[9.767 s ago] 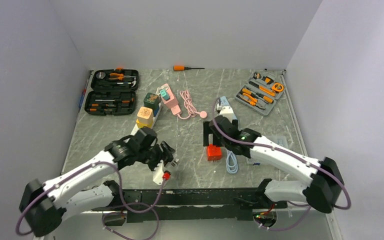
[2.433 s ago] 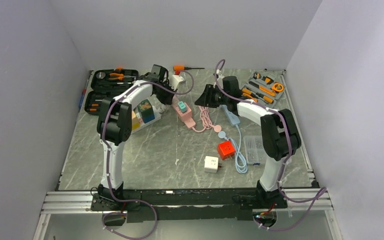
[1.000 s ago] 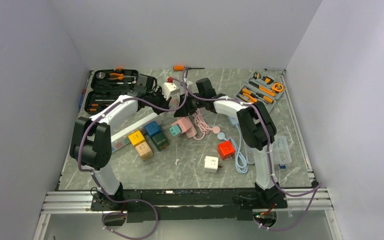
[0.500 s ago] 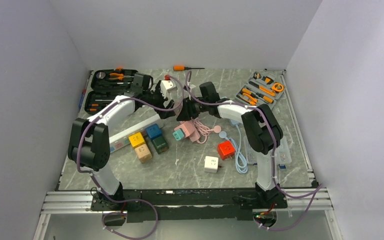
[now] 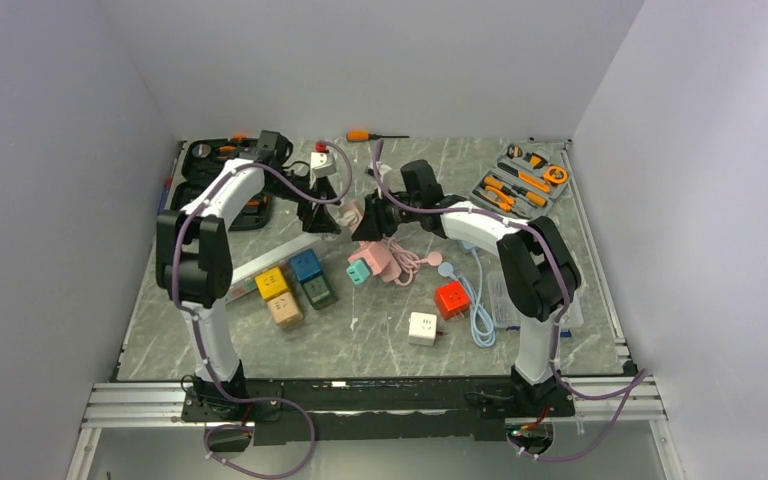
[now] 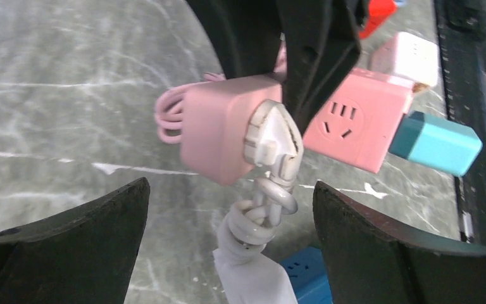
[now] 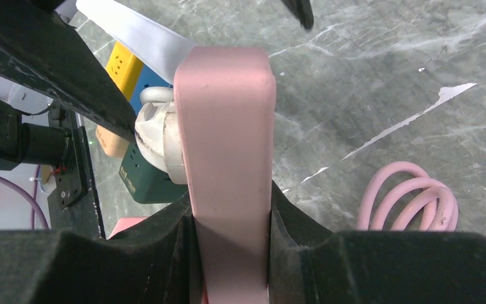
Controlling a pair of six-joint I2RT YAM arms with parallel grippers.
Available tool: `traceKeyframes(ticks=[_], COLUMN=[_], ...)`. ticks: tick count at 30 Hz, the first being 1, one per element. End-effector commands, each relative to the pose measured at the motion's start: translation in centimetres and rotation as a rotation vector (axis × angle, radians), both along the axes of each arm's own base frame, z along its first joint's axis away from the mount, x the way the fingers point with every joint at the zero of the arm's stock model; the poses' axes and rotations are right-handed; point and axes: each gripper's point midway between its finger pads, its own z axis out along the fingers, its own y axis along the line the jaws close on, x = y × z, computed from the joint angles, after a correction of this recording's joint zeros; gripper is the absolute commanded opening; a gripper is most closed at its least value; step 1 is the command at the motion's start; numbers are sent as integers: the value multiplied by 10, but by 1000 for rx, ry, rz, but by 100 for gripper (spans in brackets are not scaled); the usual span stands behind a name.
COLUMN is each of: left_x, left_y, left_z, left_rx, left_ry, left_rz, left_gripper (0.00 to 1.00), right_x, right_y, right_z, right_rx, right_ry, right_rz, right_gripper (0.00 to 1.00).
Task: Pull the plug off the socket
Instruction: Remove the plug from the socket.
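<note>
Next, my left gripper grabs the white cable close behind the plug [image 5: 343, 217] [image 6: 280, 182], fingers across it, to pull the plug off the socket.
The pink socket [image 7: 228, 126] is a power strip lifted off the table, and my right gripper [image 7: 231, 215] is shut on it across its narrow sides. A white plug [image 6: 272, 136] sits flat against the socket's [image 6: 218, 136] face, and its white cable [image 6: 256, 221] hangs down in a knot. My left gripper [image 6: 231, 187] is open wide just below the plug, one jaw on each side of the cable and touching neither. From above, the left gripper [image 5: 322, 215] and the right gripper [image 5: 370, 222] face each other over the socket [image 5: 353, 213].
A teal adapter [image 5: 359, 271] sticks out of the strip's lower end beside the pink cable coil [image 5: 407, 258]. A white strip [image 5: 265, 260] and coloured cube sockets [image 5: 306, 264] lie left. A red cube [image 5: 451, 298], white cube [image 5: 422, 327], blue cable [image 5: 480, 305], tool case [image 5: 198, 190] and tool tray [image 5: 520, 185] surround.
My left gripper has gone from shut on the white plug to wide open, and its arm has risen a little. The right gripper has closed on the pink socket.
</note>
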Motion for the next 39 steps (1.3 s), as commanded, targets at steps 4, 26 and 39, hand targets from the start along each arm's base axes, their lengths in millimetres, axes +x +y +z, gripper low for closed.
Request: traceKeyframes(ticks=[4, 26, 39], left_x=[-43, -76, -83], left_y=[-11, -21, -21], left_z=[7, 9, 17], left_rx=[-106, -114, -128], left_ry=[104, 161, 155], left_rz=[-179, -280, -293], left_gripper=[99, 13, 0], right_x=[-11, -9, 9], right_y=[16, 22, 10], right_z=[85, 85, 60], right_rx=[144, 153, 108], right_ry=[-166, -188, -161], right_rz=[98, 97, 35], right_gripper=[0, 0, 0])
